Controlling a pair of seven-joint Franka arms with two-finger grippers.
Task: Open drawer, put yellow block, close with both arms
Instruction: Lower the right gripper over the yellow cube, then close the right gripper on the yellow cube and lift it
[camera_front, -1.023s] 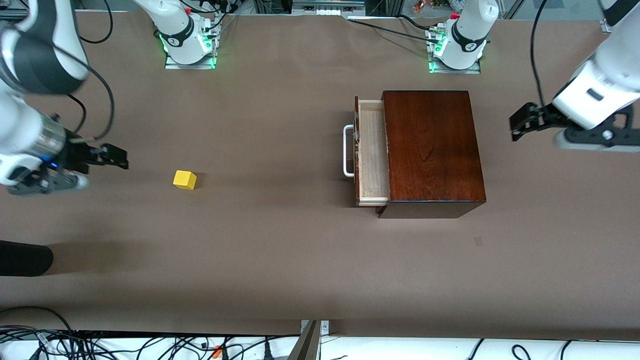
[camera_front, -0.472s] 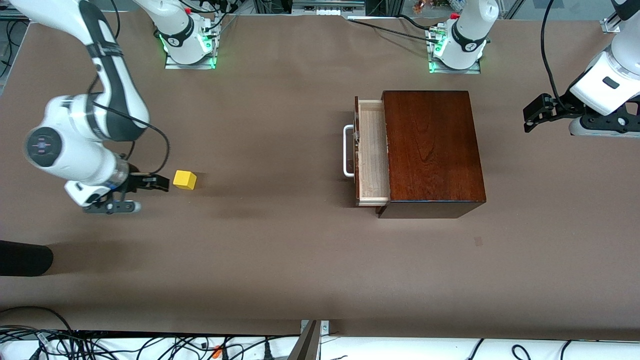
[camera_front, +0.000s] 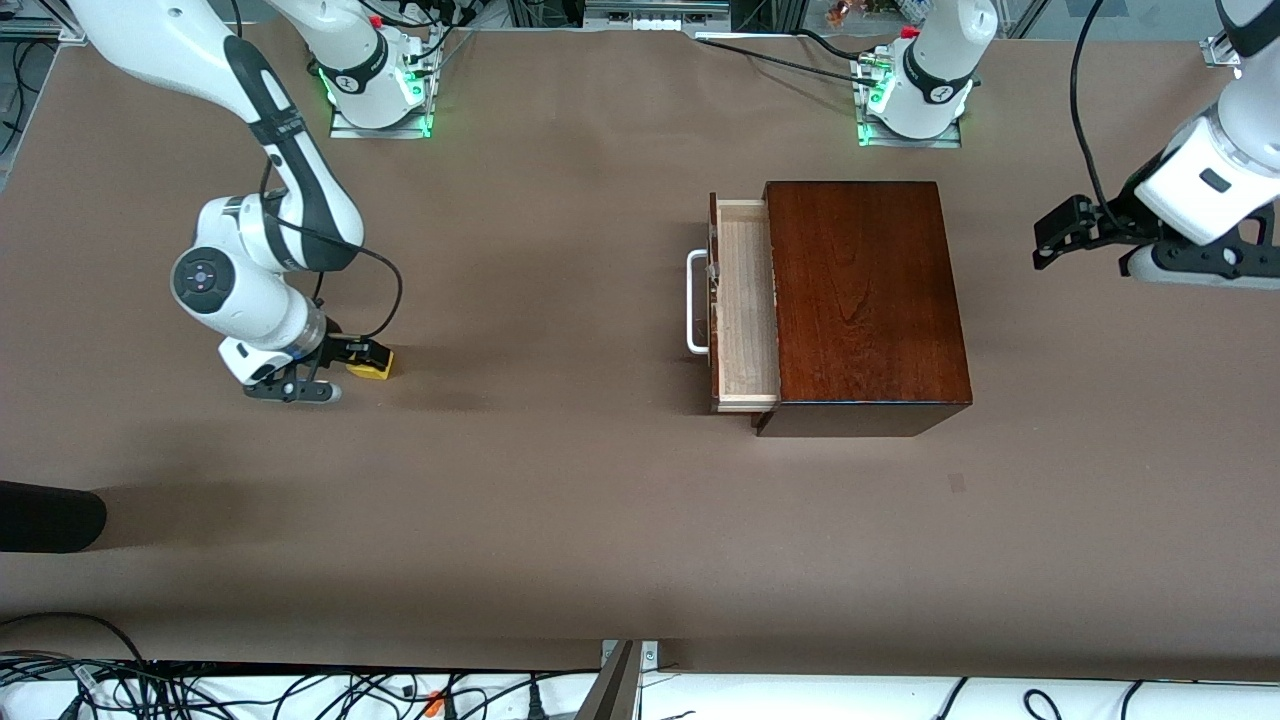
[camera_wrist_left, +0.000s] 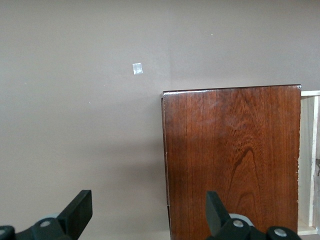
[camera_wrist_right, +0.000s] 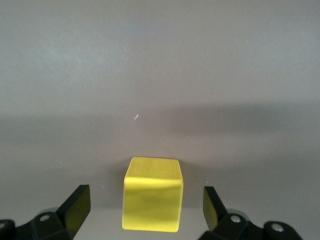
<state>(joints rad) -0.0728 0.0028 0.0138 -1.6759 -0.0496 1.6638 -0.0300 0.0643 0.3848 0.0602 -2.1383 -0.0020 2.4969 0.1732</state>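
My right gripper grabs the yellow block (camera_front: 374, 368) by two opposite sides next, to get the block into the open drawer (camera_front: 745, 305).
The yellow block (camera_front: 374, 368) sits on the table toward the right arm's end. My right gripper (camera_front: 362, 356) is low over it, open, with one finger on each side of the block (camera_wrist_right: 152, 194) and gaps between. The drawer (camera_front: 745, 305) of the reddish-brown wooden box (camera_front: 862, 300) stands pulled out, its pale tray empty, its white handle (camera_front: 694, 302) facing the right arm's end. My left gripper (camera_front: 1058, 235) is open and empty, in the air over the table beside the box at the left arm's end. The left wrist view shows the box top (camera_wrist_left: 232, 160).
The brown table (camera_front: 560, 500) stretches between block and drawer. A black object (camera_front: 50, 515) lies at the table edge near the right arm's end. Cables run along the edge nearest the camera. A small pale mark (camera_wrist_left: 137, 68) is on the table near the box.
My right arm has swung in and lowered until its open fingers straddle the yellow block. My left gripper has shifted slightly over the table beside the box. Block and drawer have not moved.
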